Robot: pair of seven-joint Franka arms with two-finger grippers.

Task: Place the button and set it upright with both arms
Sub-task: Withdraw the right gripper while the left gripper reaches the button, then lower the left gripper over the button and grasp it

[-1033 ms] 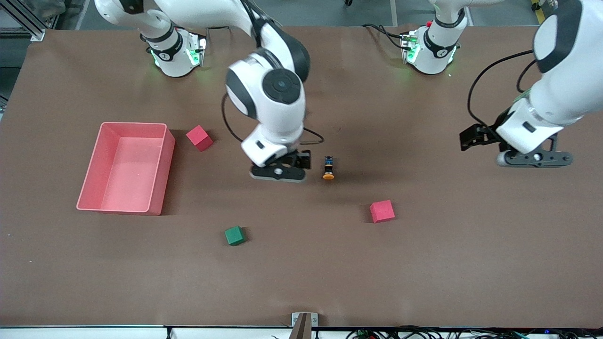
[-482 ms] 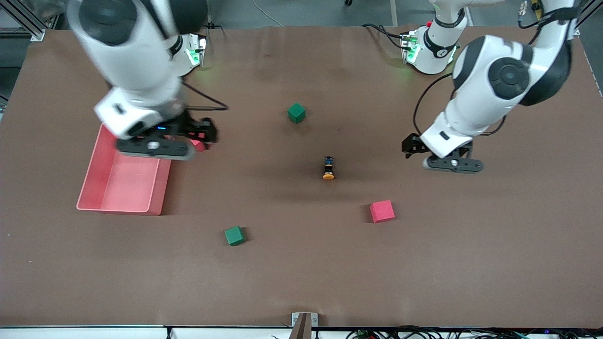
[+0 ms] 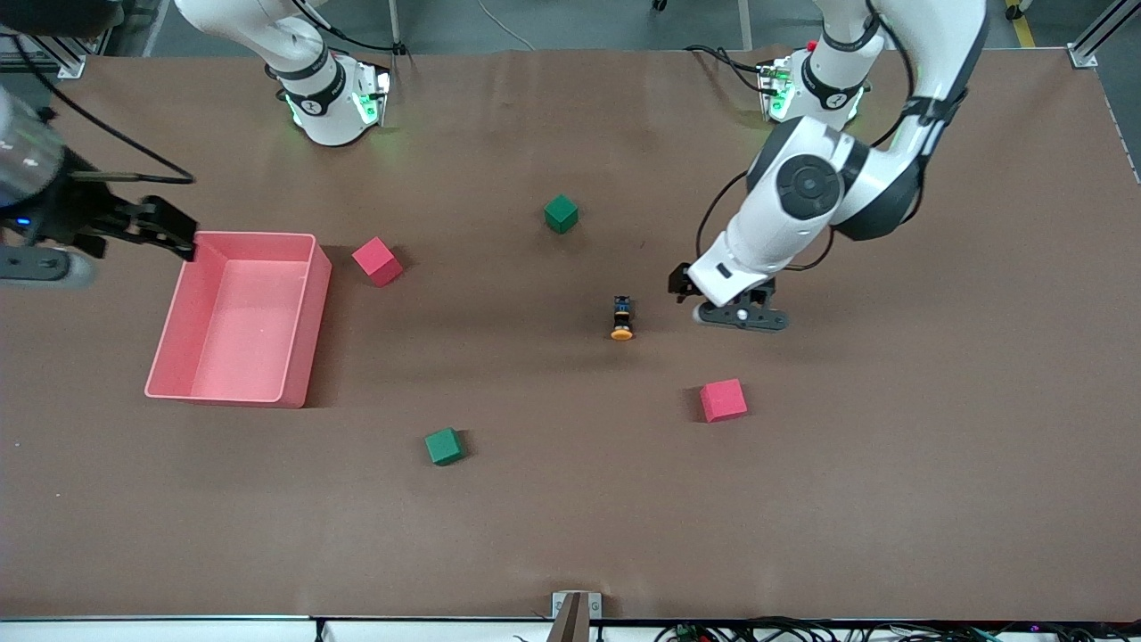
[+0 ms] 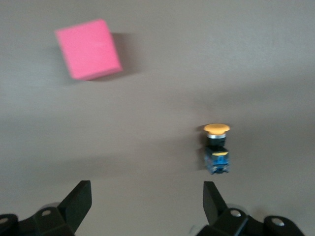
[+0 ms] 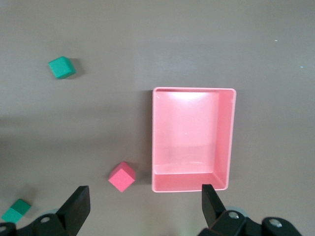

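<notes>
The button should be grabbed next by its dark body (image 3: 622,310) with my left gripper, so that the button's orange cap (image 3: 621,333) stays free and the button can be set upright.
The button (image 3: 621,318) lies on its side in the middle of the table, its orange cap toward the front camera. In the left wrist view the button (image 4: 216,147) sits just ahead of one fingertip (image 4: 211,196), not between the fingers. My left gripper (image 3: 738,317) hovers beside the button, toward the left arm's end, open and empty (image 4: 146,199). My right gripper (image 3: 40,266) is up at the right arm's end of the table, beside the pink bin, open and empty (image 5: 143,201).
A pink bin (image 3: 307,312) stands toward the right arm's end, also in the right wrist view (image 5: 231,137). A red cube (image 3: 377,260) lies beside the bin. Another red cube (image 3: 722,399) and two green cubes (image 3: 561,214) (image 3: 443,446) lie around the button.
My right arm has swung from beside the button out past the pink bin, uncovering a green cube. My left arm has moved in from its end of the table to beside the button.
</notes>
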